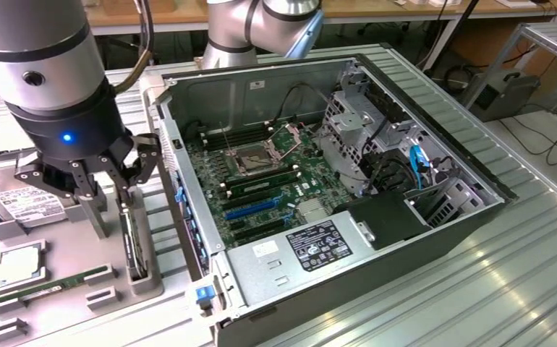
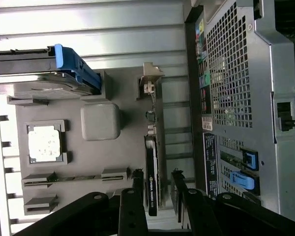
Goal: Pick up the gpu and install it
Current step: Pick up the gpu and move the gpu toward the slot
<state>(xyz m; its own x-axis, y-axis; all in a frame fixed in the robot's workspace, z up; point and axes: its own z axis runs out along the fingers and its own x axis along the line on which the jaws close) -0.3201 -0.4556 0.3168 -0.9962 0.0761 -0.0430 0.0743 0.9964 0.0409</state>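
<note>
My gripper reaches the GPU next and grips its end (image 2: 152, 194) opposite the bracket, leaving the GPU's silver bracket (image 2: 150, 78) free to enter the case.
The gpu (image 1: 134, 242) stands on edge in a slot of the grey fixture tray (image 1: 71, 238), at the exterior view's left of the open computer case (image 1: 356, 181). In the wrist view the gpu (image 2: 152, 172) is seen edge-on as a thin black card with its silver bracket (image 2: 150, 78) at the far end. My gripper (image 1: 111, 189) hovers just above the card's near end. It is open, with one finger on each side of the card (image 2: 158, 186) and a gap between the fingers (image 2: 137, 183) and the card.
The tray also holds a hard drive (image 1: 26, 202), a CPU (image 1: 23, 264) and a green RAM stick (image 1: 52, 284). Inside the case the motherboard's blue expansion slot (image 1: 254, 210) lies exposed. The case's rear panel (image 2: 236, 98) runs close beside the tray.
</note>
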